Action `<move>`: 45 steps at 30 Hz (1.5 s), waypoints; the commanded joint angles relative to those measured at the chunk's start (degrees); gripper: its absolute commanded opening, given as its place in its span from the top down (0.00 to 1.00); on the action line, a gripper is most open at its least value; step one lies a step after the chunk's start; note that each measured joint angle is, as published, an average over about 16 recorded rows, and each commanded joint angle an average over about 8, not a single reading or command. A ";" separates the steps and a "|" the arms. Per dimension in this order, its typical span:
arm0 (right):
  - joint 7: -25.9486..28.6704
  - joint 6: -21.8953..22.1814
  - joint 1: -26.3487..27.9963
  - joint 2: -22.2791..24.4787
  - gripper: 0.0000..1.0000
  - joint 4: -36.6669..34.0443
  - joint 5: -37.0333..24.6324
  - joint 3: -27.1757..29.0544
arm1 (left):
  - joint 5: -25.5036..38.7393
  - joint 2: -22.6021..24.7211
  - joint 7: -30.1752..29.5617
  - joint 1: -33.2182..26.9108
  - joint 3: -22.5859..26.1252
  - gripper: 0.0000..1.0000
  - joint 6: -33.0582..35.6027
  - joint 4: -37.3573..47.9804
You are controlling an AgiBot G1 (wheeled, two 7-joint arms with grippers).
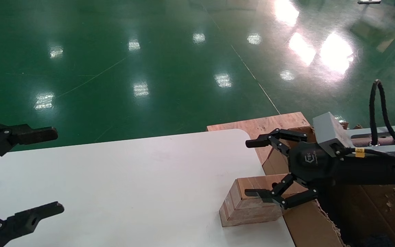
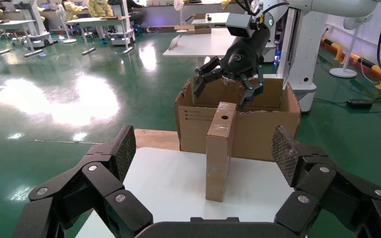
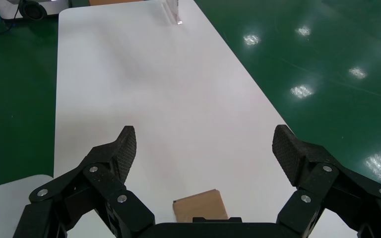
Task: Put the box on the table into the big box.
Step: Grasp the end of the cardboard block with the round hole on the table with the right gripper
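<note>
The small box needs to go into the big box, so my right gripper will next grab it by its end with the round hole.
The small light-brown box stands on edge on the white table, close to the table's right edge. It also shows in the left wrist view, with the round hole near its top, and in the right wrist view. The big cardboard carton stands just right of the table; its printed side shows in the left wrist view. My right gripper is open and empty, hovering above the box and the carton's near edge, pointing left. My left gripper is open and empty at the table's left end.
A flat plywood board lies under the carton at the table's far right corner. Green floor surrounds the table. A clear stand sits at the table's far end in the right wrist view. Other tables and robots stand far off.
</note>
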 commanded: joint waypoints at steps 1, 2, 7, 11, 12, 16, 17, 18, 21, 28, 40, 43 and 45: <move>0.10 0.18 -0.09 -0.09 0.00 0.21 0.17 0.18 | 0.00 0.00 0.00 0.00 0.00 0.00 0.00 0.00; 0.08 0.39 -0.07 -0.22 0.00 0.45 0.12 0.09 | 0.00 0.00 0.00 0.00 0.00 0.00 0.00 0.00; -0.76 0.72 0.88 -0.90 0.00 1.37 -1.39 -1.13 | 0.00 0.00 0.00 0.00 0.00 0.00 0.00 0.01; -2.38 0.14 2.40 -1.18 0.00 1.03 -3.85 -2.88 | 0.00 0.00 0.01 0.00 0.01 0.00 0.00 0.01; -2.87 0.00 2.79 -1.19 0.00 0.75 -4.46 -3.43 | 0.00 0.00 0.01 0.00 0.01 0.00 0.00 0.01; -5.19 -0.34 4.64 -1.02 0.00 -0.91 -6.64 -5.89 | -0.01 0.00 0.01 -0.01 0.01 0.00 0.00 0.01; -5.80 -0.38 5.16 -0.98 0.00 -1.45 -7.05 -6.51 | -0.01 0.00 0.01 -0.01 0.01 0.00 0.00 0.01; -6.40 -0.40 5.69 -0.95 0.00 -2.02 -7.39 -7.11 | -0.01 0.00 0.01 -0.01 0.01 0.00 0.00 0.01; -8.11 -0.44 7.32 -1.09 0.00 -3.98 -8.01 -8.86 | -0.01 0.00 0.01 -0.01 0.01 0.00 0.00 0.01; -11.17 -0.43 10.55 -2.48 0.00 -9.07 -9.11 -13.19 | -0.01 0.00 0.01 -0.01 0.02 0.00 0.00 0.01; -13.74 -0.51 13.74 -4.26 0.00 -15.61 -7.83 -20.26 | -0.02 0.00 0.01 -0.01 0.02 0.00 0.00 0.01; -14.41 -0.52 14.45 -4.22 0.00 -16.56 -7.19 -21.72 | -0.02 -0.01 0.01 -0.01 0.03 0.00 0.00 0.01; -14.80 -0.53 14.92 -4.10 0.00 -16.96 -6.90 -22.73 | -0.02 -0.01 0.02 -0.01 0.03 0.00 0.00 0.01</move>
